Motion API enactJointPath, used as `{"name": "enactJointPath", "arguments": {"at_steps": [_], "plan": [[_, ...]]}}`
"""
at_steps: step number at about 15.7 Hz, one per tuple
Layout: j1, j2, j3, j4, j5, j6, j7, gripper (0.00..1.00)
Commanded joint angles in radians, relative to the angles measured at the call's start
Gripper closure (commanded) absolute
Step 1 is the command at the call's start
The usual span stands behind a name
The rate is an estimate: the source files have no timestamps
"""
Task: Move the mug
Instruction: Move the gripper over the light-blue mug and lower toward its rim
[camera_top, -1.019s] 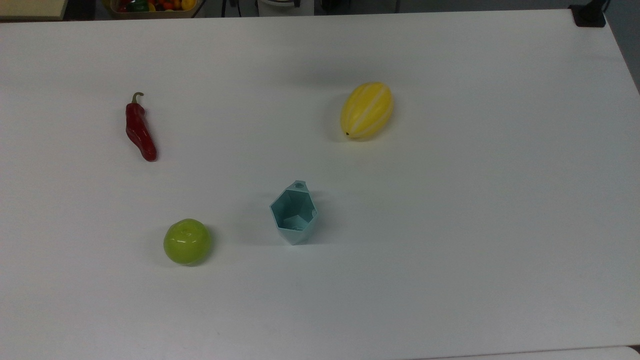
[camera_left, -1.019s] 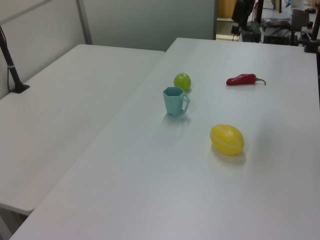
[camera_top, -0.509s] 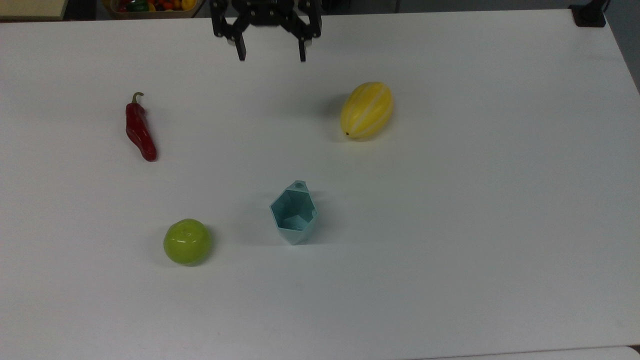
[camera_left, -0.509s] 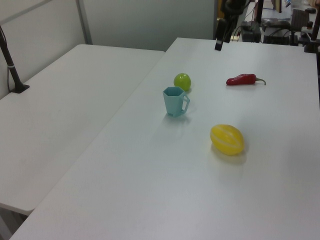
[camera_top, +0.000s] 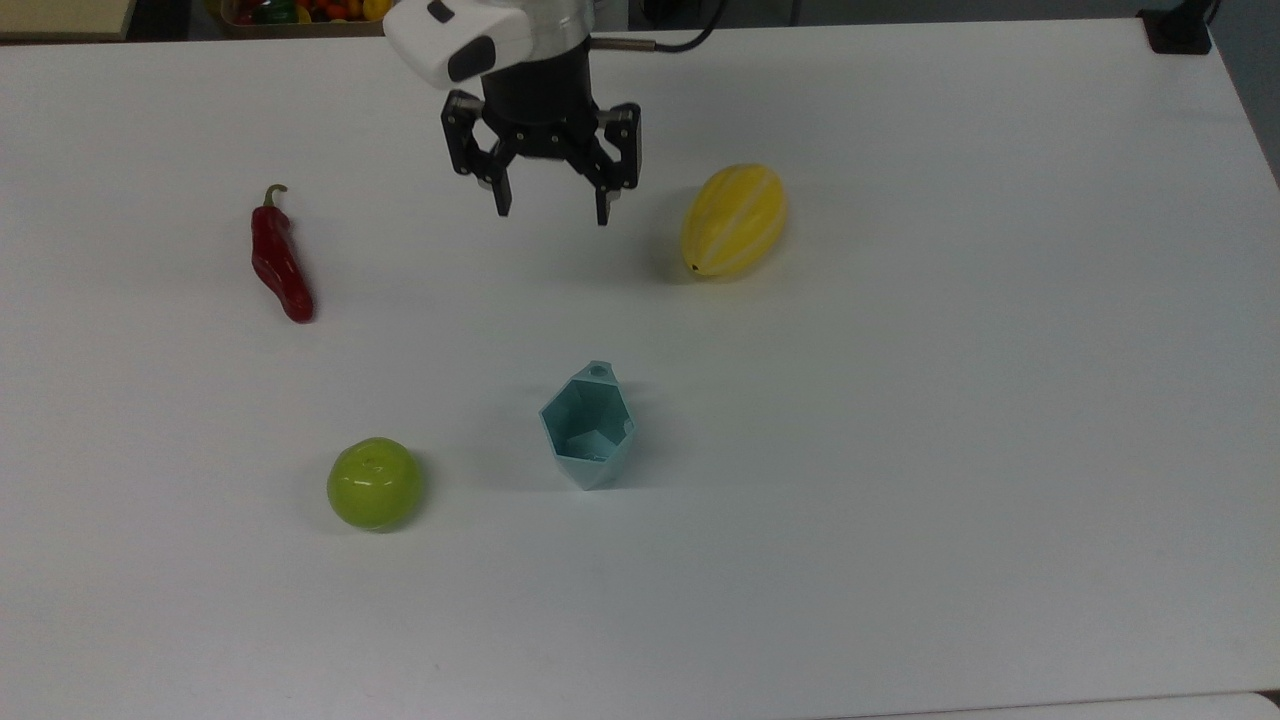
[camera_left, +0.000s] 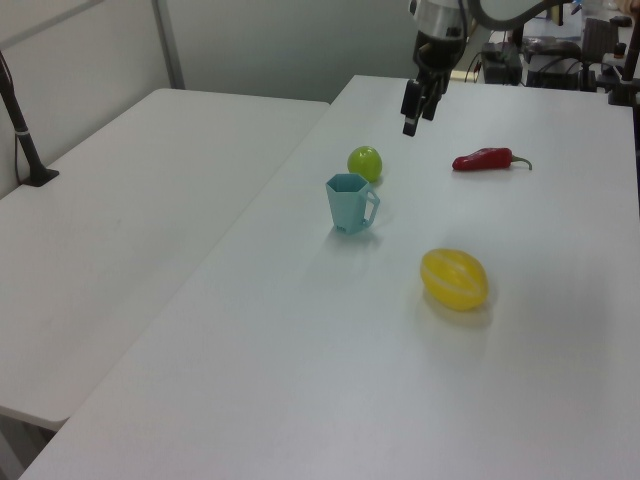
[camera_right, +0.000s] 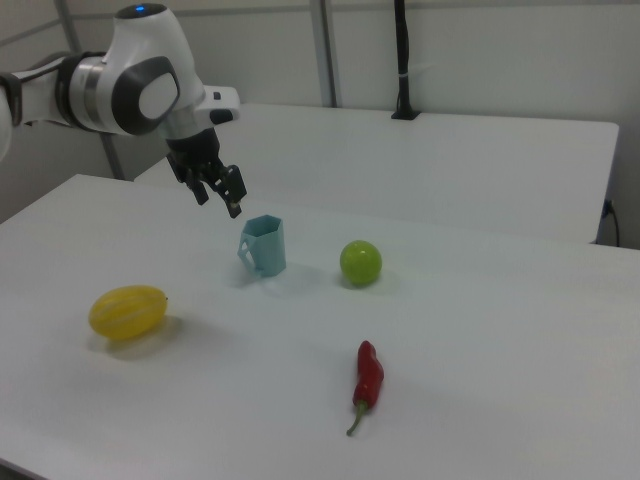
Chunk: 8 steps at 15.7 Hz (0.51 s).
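The pale teal mug should be grabbed next by its tab handle (camera_left: 374, 207), so that my gripper can move it across the white table.
The mug (camera_top: 588, 430) (camera_left: 350, 205) (camera_right: 265, 245), a pale teal faceted cup, stands upright on the white table (camera_top: 900, 450), near the middle. Its tab handle points toward the top view's upper edge. My gripper (camera_top: 553, 213) (camera_left: 410, 120) (camera_right: 220, 200) hangs open above the table with nothing between its fingers. In the top view it sits well above the mug, between the chili and the melon. It is apart from the mug.
A red chili (camera_top: 280, 265) lies at the top view's left, a green apple (camera_top: 374, 483) sits left of the mug, and a yellow striped melon (camera_top: 733, 220) rests just right of the gripper. A black clamp (camera_top: 1180, 30) marks the far right corner.
The arm came in from the top view's upper edge and moved down toward the mug, the gripper staying open. The mug and the produce have not moved.
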Motion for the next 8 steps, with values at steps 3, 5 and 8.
{"name": "enactJointPath", "arguments": {"at_steps": [3,5,8], "plan": [[0.012,0.057,-0.009,-0.021,-0.022,0.113,0.04,0.18],[0.014,0.086,-0.009,-0.021,-0.022,0.159,0.04,0.19],[0.014,0.121,-0.009,-0.021,-0.022,0.205,0.043,0.19]]}}
